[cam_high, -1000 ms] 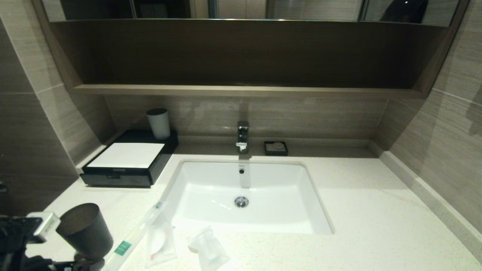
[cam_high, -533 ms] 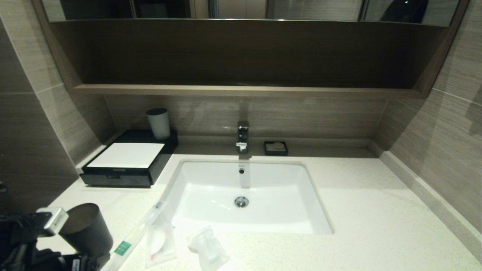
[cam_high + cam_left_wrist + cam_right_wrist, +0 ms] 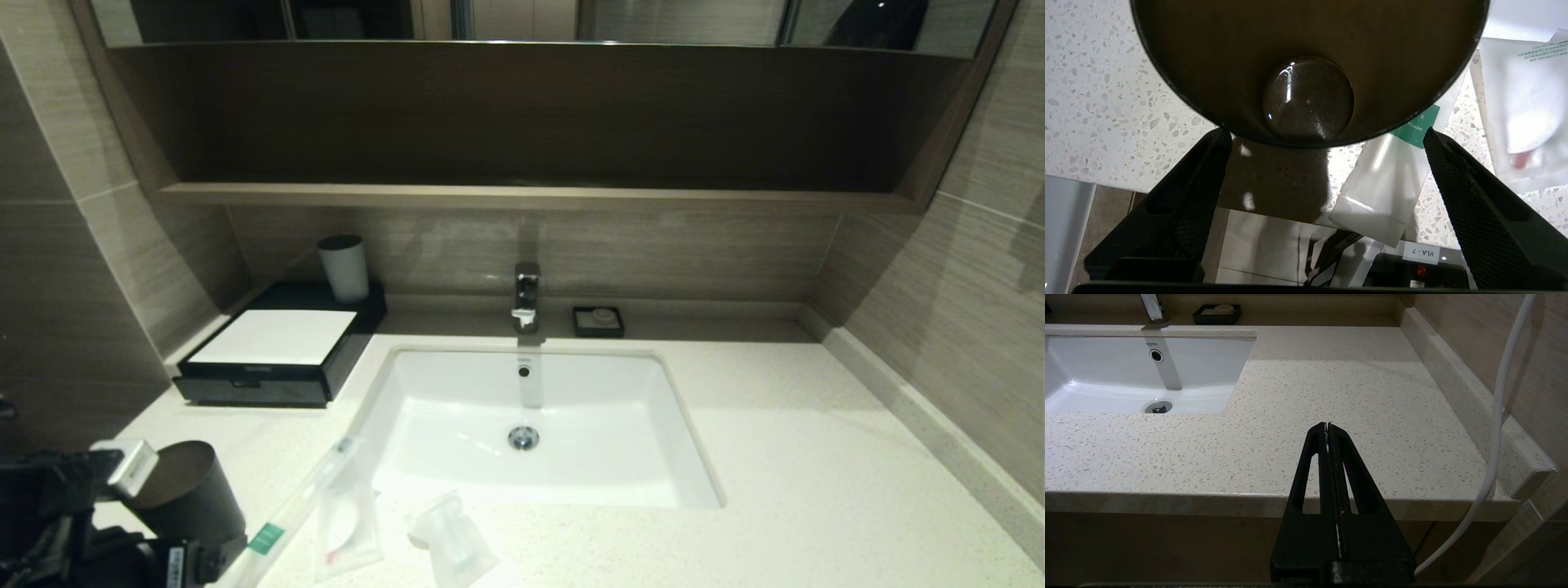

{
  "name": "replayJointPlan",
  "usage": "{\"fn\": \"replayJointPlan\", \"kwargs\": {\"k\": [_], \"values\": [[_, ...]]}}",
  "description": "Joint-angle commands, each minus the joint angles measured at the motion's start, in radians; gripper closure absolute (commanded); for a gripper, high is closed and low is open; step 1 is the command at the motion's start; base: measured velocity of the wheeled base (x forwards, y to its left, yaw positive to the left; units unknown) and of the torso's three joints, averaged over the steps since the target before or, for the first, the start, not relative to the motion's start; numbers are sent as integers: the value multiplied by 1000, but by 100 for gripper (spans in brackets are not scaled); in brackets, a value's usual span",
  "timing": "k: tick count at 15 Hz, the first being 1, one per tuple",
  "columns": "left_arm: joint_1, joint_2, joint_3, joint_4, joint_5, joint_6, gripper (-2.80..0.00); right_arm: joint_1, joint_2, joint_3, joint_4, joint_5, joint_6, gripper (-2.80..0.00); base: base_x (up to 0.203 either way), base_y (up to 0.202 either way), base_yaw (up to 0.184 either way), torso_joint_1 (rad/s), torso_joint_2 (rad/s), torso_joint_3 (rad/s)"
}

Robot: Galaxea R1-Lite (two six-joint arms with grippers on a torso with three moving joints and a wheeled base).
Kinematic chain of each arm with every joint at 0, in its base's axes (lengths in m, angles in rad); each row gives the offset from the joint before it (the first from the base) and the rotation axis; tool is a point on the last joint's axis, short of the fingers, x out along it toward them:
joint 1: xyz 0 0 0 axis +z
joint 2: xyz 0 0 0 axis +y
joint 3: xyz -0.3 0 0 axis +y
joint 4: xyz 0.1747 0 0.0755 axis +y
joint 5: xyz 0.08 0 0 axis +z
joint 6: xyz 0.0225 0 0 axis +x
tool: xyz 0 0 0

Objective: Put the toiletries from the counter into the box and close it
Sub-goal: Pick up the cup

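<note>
My left gripper should go about 3 cm outward, over to the dark cup, and about 1 cm lower before it closes on the dark cup. Its fingers stop at the dark cup's near rim [image 3: 165, 505] [image 3: 1309, 145], and bare counter shows between them.
Three clear toiletry packets lie at the counter's front left: a long dental kit packet [image 3: 290, 510] with a green label, a flat pouch [image 3: 349, 523] and a crumpled pouch [image 3: 451, 541]. The black box [image 3: 273, 359] with a white lid stands shut at the back left. My left gripper [image 3: 1327, 136] is open just above and in front of a dark cup [image 3: 189, 494], at the counter's front left corner. Its fingertips [image 3: 1224, 136] flank the cup's near rim without holding it. The dental kit [image 3: 1392, 183] lies beside the cup. My right gripper [image 3: 1327, 425] is shut and empty over the counter's front right edge.
A grey cup [image 3: 344, 268] stands on the box's back corner. The white sink [image 3: 531, 425], the faucet [image 3: 526, 296] and a black soap dish [image 3: 598, 321] fill the middle. A wall runs along the right side and a shelf hangs above.
My left gripper has moved right and a little up, closer to the dark cup. Nothing else has moved.
</note>
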Motion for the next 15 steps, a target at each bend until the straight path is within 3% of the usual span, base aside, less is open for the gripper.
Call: {"fn": "replayJointPlan", "kwargs": {"k": [1,15], "values": [[0,39,6,-37,1,-1,-280,0,0,2,-1,0,0,0,0,0,0,0,0,0],[0,111,6,-134,2,-3,-280,0,0,2,-1,0,0,0,0,0,0,0,0,0]]}}
